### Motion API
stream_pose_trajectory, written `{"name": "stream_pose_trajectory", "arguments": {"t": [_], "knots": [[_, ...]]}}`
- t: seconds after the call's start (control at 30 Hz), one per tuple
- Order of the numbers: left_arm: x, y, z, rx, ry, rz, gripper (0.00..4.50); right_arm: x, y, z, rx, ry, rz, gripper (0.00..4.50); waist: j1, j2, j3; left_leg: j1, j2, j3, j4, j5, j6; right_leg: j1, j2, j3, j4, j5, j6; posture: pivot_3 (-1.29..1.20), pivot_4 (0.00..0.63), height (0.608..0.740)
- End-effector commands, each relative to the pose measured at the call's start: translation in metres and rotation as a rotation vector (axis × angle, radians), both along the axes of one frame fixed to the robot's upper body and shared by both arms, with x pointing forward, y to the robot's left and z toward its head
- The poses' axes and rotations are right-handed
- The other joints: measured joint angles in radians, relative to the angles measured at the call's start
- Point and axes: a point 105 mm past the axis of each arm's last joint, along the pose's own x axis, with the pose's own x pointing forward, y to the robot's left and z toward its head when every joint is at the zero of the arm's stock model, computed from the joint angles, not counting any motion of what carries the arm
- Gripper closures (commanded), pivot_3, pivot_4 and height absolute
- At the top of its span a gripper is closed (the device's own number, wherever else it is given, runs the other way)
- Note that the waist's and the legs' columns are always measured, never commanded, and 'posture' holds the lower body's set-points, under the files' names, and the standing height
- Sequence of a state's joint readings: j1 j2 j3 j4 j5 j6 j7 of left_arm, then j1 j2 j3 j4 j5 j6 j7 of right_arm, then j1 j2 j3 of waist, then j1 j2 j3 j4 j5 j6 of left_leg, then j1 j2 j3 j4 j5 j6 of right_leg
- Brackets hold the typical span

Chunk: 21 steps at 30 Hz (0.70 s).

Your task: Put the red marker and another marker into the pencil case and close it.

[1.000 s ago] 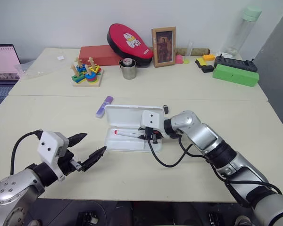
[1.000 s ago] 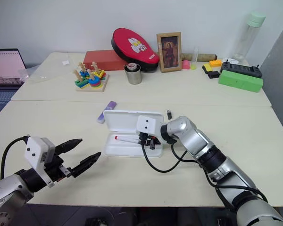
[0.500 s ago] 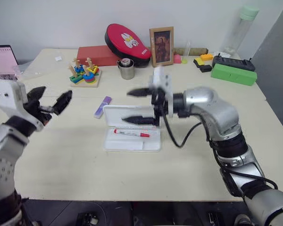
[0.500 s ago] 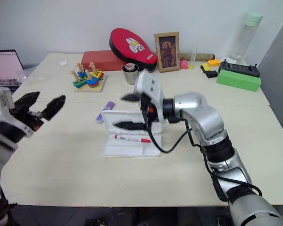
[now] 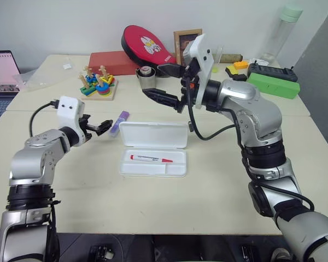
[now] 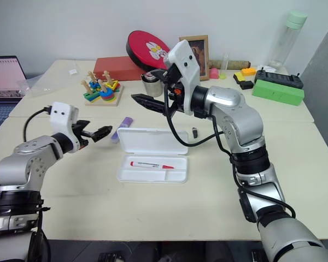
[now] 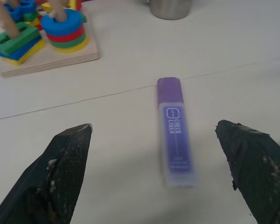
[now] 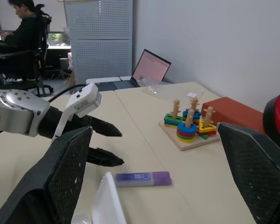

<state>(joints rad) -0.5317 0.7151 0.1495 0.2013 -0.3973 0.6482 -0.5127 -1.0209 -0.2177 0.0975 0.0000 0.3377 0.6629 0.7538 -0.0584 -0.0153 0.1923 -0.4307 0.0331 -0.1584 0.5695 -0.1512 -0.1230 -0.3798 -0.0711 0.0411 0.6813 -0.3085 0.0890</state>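
Note:
My left gripper's fingers straddle the purple highlighter but stop above and short of it, so it is too early to close. They go lower first, since closing now would miss.
The pencil case (image 5: pixel 153 135) lies open at the table's middle, lid flat behind the shallow tray. The red marker (image 5: pixel 151 159) rests in the tray, cap toward the right. Just left of the lid lies the other marker, a light-purple highlighter (image 5: pixel 120 123), also seen up close (image 7: pixel 176 132). My left gripper (image 5: pixel 101 127) is open right beside the highlighter, and its fingers (image 7: pixel 65 172) are above the table, still short of the highlighter. My right gripper (image 5: pixel 163 83) is open and empty, raised high above the table behind the case.
Along the back stand a wooden stacking toy (image 5: pixel 100 84), metal cup (image 5: pixel 148 79), red box (image 5: pixel 112 61), red pad (image 5: pixel 147 46), green box (image 5: pixel 273 85) and bottle (image 5: pixel 281 30). A small dark stub (image 5: pixel 190 126) lies right of the lid. A laptop (image 5: pixel 3 71) sits far left. A person (image 8: pixel 18 28) sits beyond.
My right gripper opened, left the red marker in the tray and rose well above the case. My left arm lifted from the front edge and reached forward to the highlighter.

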Motion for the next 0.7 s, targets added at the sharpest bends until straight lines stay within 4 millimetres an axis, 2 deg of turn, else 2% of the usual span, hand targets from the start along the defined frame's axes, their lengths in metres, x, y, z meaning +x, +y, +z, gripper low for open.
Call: {"name": "stream_pose_trajectory", "arguments": {"t": [0.03,0.13,0.33,0.37,0.4,0.7], "knots": [[0.008,-0.005,-0.01,0.038,0.03,-0.017,0.0,-0.011,0.0,0.023,0.041,-0.083,0.021,0.02,-0.004,0.0,0.0,0.0,0.0,0.0,0.0,0.0,0.0,0.0,0.0,0.0,0.0,0.0,0.0,0.0,0.15,0.74],[0.013,-0.008,-0.026,0.08,0.076,-0.016,0.0,-0.011,0.0,0.023,0.041,-0.084,0.02,0.02,-0.006,0.0,0.0,0.0,0.0,0.0,0.0,0.0,0.0,0.0,0.0,0.0,0.0,0.0,0.0,0.0,0.15,0.74],[0.02,-0.011,-0.042,0.063,0.121,0.019,0.0,-0.011,0.0,0.023,0.034,-0.094,0.017,0.02,-0.002,0.0,0.0,0.0,0.0,0.0,0.0,0.0,0.0,0.0,0.0,0.0,0.001,0.0,0.0,0.0,0.15,0.74],[0.02,-0.014,-0.044,0.056,0.125,0.014,0.35,-0.011,0.0,0.023,0.034,-0.095,0.017,0.0,-0.002,0.0,0.0,0.0,0.0,0.0,0.001,0.0,0.0,0.0,0.0,0.0,0.001,0.0,0.0,0.0,0.15,0.74],[0.02,-0.015,-0.046,0.053,0.132,0.014,0.37,-0.011,0.0,0.023,0.034,-0.094,0.017,0.0,-0.001,0.0,0.0,0.0,0.0,0.0,0.001,0.0,0.0,0.0,0.0,0.0,0.001,0.0,0.0,0.0,0.15,0.74],[0.02,-0.015,-0.05,0.055,0.133,0.015,2.1,-0.011,-0.002,0.02,0.031,-0.084,0.017,0.0,-0.001,0.0,0.0,0.0,0.0,0.0,0.001,0.0,0.0,0.001,0.0,0.0,0.001,0.0,0.0,0.0,0.15,0.74]]}}
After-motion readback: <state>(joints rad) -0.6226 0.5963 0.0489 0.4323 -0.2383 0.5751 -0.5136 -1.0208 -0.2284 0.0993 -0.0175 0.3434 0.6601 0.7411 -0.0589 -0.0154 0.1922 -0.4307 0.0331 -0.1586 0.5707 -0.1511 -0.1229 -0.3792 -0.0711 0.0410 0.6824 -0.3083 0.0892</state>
